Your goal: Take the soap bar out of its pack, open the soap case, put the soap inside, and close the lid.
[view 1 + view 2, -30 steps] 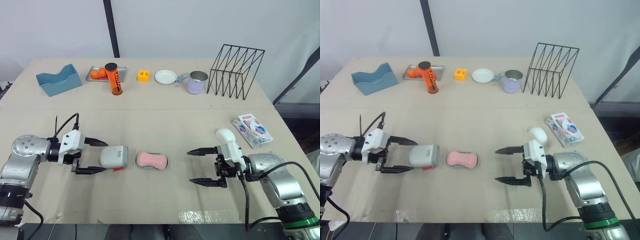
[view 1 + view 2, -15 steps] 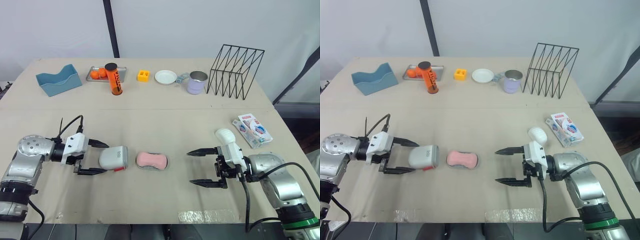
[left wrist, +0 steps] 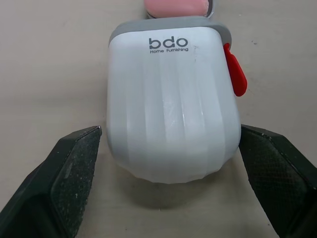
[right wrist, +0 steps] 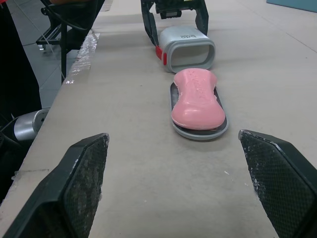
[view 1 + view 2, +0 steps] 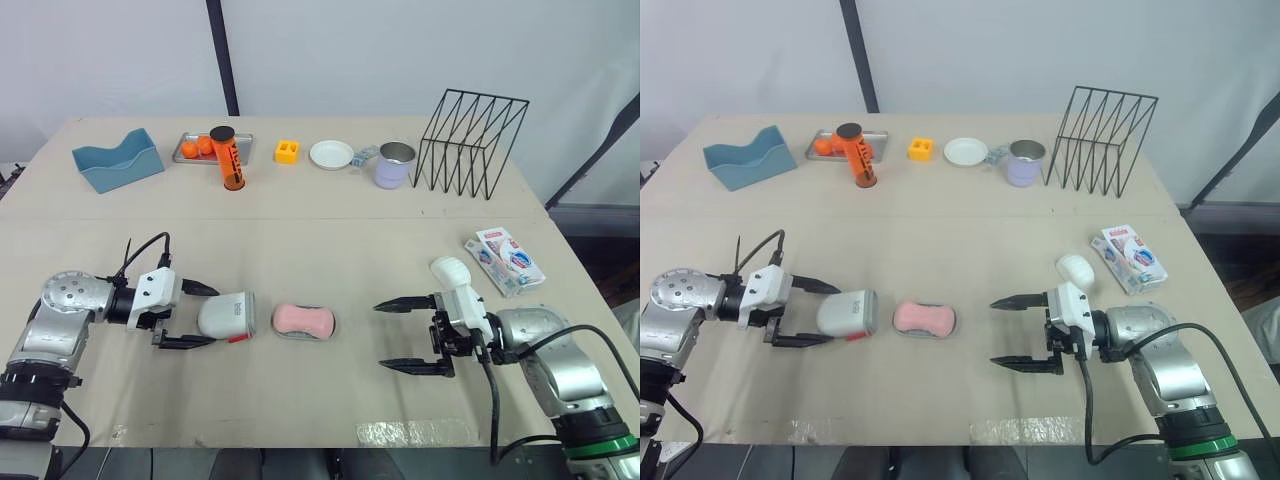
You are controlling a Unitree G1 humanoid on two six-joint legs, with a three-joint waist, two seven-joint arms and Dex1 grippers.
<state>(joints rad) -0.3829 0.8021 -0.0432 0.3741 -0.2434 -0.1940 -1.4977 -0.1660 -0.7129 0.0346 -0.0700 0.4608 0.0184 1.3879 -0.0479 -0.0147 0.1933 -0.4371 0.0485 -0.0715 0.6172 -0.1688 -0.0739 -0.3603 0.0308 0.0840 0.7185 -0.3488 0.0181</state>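
Note:
The cover should be grabbed next by my left gripper, by its closed end (image 5: 209,318). The red latch (image 5: 240,338) sticks out beside the cover's opening, and the soap tray is close to it.
A pink soap bar (image 5: 303,320) lies on the grey base tray (image 4: 198,133) of the soap case, near the table's front middle. The white case cover (image 5: 228,317), with a red latch, lies on its side just left of the soap, its open mouth facing it. My left gripper (image 5: 212,316) is open, one finger (image 3: 64,178) on each side of the cover's closed end, small gaps showing. My right gripper (image 5: 379,336) stands open and empty to the right of the soap, pointing at it. The soap pack (image 5: 505,259) lies at the right edge.
A white oval object (image 5: 1075,267) lies beside the pack. Along the back stand a blue holder (image 5: 117,160), a tray with oranges (image 5: 195,148), an orange bottle (image 5: 228,158), a yellow block (image 5: 287,151), a white plate (image 5: 331,154), a mug (image 5: 395,165) and a wire rack (image 5: 470,140).
My left gripper has slid a little to the right, further along the white cover. The right gripper, soap and cover have stayed put.

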